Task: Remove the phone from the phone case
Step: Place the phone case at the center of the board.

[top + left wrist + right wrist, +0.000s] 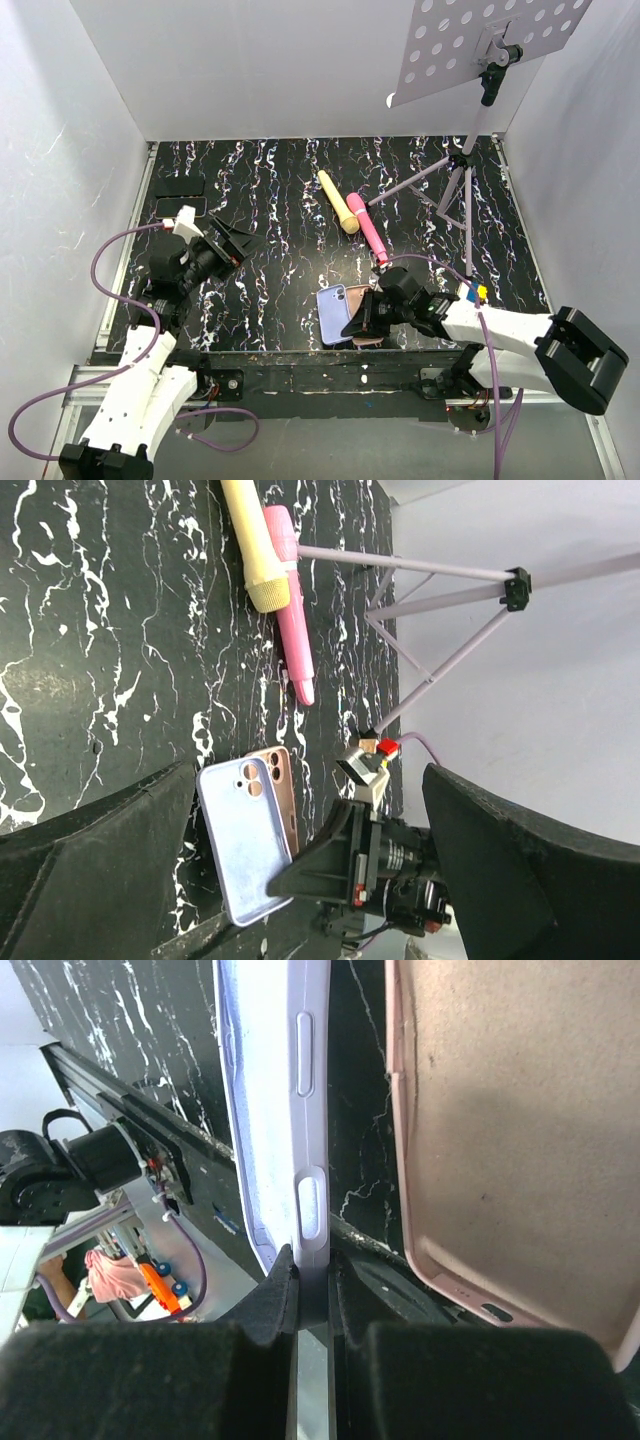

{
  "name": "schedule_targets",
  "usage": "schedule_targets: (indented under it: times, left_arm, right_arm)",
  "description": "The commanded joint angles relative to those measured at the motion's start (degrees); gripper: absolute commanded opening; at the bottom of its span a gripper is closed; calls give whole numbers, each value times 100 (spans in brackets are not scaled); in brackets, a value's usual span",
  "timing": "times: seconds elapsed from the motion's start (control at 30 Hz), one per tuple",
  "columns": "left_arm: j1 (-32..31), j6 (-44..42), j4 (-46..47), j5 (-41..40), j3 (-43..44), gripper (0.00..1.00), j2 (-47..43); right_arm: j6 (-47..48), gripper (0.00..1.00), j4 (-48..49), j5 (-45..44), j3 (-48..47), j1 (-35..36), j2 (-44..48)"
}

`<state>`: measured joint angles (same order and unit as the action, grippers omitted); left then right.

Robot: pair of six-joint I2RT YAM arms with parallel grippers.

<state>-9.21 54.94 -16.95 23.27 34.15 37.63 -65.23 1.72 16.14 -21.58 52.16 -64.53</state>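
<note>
The lavender phone case hangs low over a free part of the flat table beside the pink case and would land there if I opened now. My right gripper needs to let go of it.
My right gripper (358, 322) is shut on the long edge of the lavender phone (335, 312) case, which shows its empty pale lavender-blue inside with the camera corner pointing away. In the right wrist view the jaws (312, 1290) pinch the lavender case's side (305, 1110) near its buttons. The salmon-pink phone case (510, 1130) lies beside it on the table with its empty inside showing. It peeks out under the gripper in the top view (368, 340). The left wrist view shows the lavender case tilted in front of the salmon-pink case (282, 790). My left gripper (235, 243) is open and empty at the left.
A yellow stick (338, 201) and a pink marker-like stick (367, 227) lie mid-table. Two dark phones (180, 186) (181, 207) lie at the back left. A lilac tripod (465, 190) with a perforated board stands at the back right. White walls enclose the table.
</note>
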Motion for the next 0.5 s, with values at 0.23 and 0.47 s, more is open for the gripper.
schedule_targets:
  times: [0.23, 0.47]
  left_arm:
    - [-37, -185, -300, 319, 109, 98, -528]
    - [-28, -255, -318, 345, 179, 98, -397]
  right_arm:
    - [-130, 27, 611, 56, -250, 40, -464]
    - [-60, 50, 374, 117, -259, 48, -236]
